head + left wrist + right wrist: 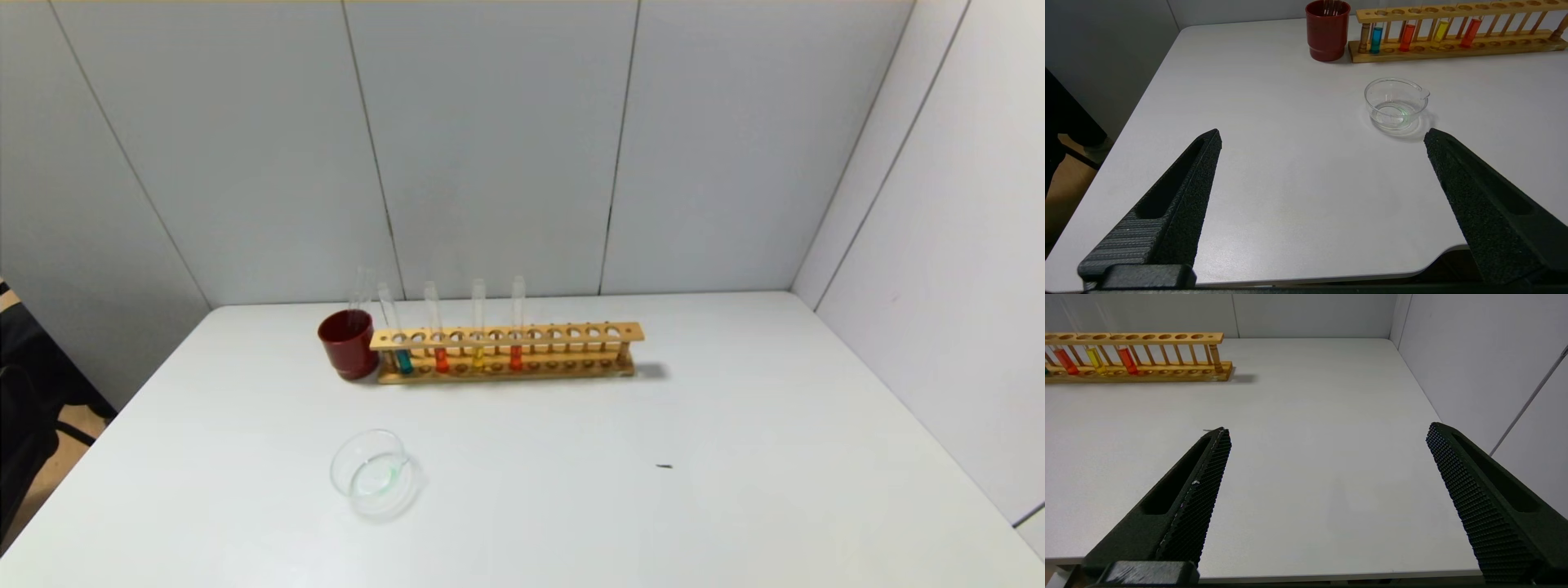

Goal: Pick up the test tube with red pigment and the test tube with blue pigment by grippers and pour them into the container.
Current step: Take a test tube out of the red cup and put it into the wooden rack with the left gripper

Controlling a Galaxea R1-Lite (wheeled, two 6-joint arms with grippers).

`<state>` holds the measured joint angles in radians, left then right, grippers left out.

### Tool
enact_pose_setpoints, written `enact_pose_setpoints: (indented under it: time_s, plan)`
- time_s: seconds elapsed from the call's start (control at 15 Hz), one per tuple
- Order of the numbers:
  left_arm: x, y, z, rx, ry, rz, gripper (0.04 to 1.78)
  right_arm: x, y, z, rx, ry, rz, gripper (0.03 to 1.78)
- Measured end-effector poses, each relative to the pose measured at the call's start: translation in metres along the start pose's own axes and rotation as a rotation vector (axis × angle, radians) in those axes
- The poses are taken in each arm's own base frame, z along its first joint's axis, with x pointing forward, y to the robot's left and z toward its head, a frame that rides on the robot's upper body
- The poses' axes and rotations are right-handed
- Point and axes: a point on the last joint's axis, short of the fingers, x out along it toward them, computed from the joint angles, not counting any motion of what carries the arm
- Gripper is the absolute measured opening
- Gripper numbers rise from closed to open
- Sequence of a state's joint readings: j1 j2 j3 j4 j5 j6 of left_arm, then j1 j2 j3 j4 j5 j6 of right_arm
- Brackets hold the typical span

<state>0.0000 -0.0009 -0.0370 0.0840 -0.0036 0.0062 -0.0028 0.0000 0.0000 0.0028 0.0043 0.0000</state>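
Observation:
The rack's top bar [416, 339] surrounds the blue test tube's lower part. My left gripper grabs the tube by its clear middle just above the bar [393, 320] next.
The test tube with red pigment [441, 359] stands in the wooden rack [630, 332], second filled tube from the left; it also shows in the left wrist view [1407, 37] and the right wrist view [1064, 361]. The test tube with blue pigment [403, 360] stands at the rack's left end [1376, 39]. The clear glass container [371, 474] sits in front of the rack, left of centre [1396, 104]. My left gripper [1323, 134] is open and empty above the table's near left edge. My right gripper [1329, 428] is open and empty above the near right edge. Neither shows in the head view.
A dark red cup [347, 343] holding clear empty tubes stands against the rack's left end. A yellow tube [478, 358] and a redder tube [515, 357] also stand in the rack. Grey walls close the back and right. A small dark mark [664, 466] lies on the table.

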Motion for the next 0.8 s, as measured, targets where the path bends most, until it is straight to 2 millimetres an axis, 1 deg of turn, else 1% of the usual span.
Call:
enact_pose_setpoints:
  time_s: [0.8]
  plan:
    - [0.0000, 0.0000, -0.0001, 0.000, 0.000, 0.000, 1.75, 0.0000, 0.0001, 0.0002, -0.012, -0.002, 0.002, 1.75]
